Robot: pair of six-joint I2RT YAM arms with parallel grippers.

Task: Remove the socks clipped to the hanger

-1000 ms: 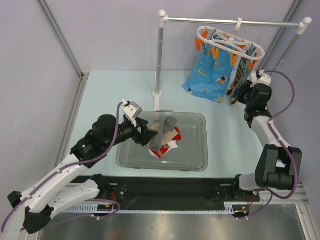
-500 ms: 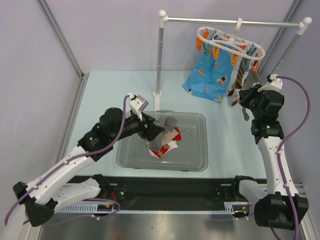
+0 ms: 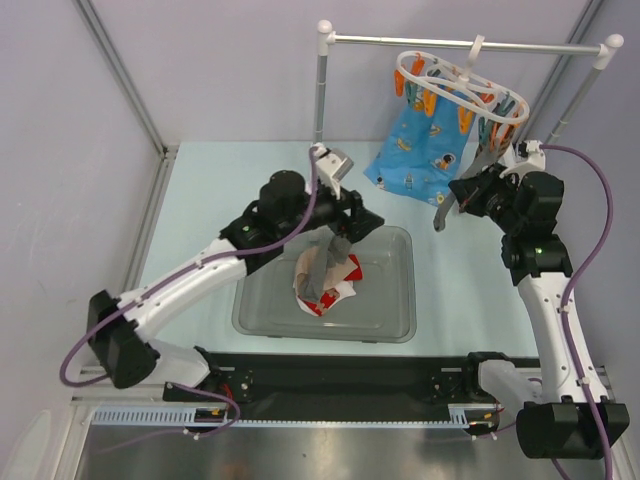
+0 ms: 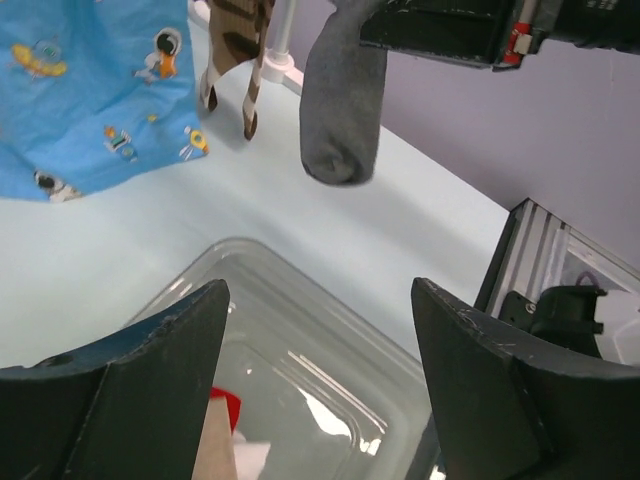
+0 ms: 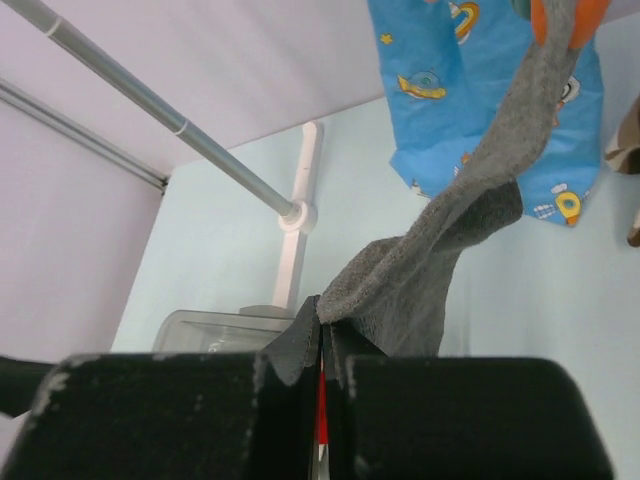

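The robot needs to grab the grey sock (image 5: 440,250) by its hanging toe (image 5: 407,325) next with its left gripper. The right gripper, which is holding the sock now, should then let go so that the left one can put it in the bin.
The white oval hanger (image 3: 455,88) with orange pegs hangs tilted from the rail. A blue cartoon cloth (image 3: 418,150) and a brown striped sock (image 4: 235,40) are clipped to it. My right gripper (image 3: 458,195) (image 5: 322,320) is shut on a grey sock (image 5: 440,250). That sock stretches up to an orange peg (image 5: 560,15), and its toe hangs down (image 4: 342,100). My left gripper (image 3: 358,218) (image 4: 320,390) is open and empty above the far rim of the clear tray (image 3: 400,300). Several socks (image 3: 322,275) lie piled in the tray.
The white-and-metal rail stand has a post (image 3: 320,110) just behind the tray and a second post at the far right. The grey walls and the frame bars close in the table at the left and the back.
My left arm has moved away from above the tray's left part and swung right and farther back. My right gripper has moved left, pulling the grey sock taut, and the hanger has tilted.
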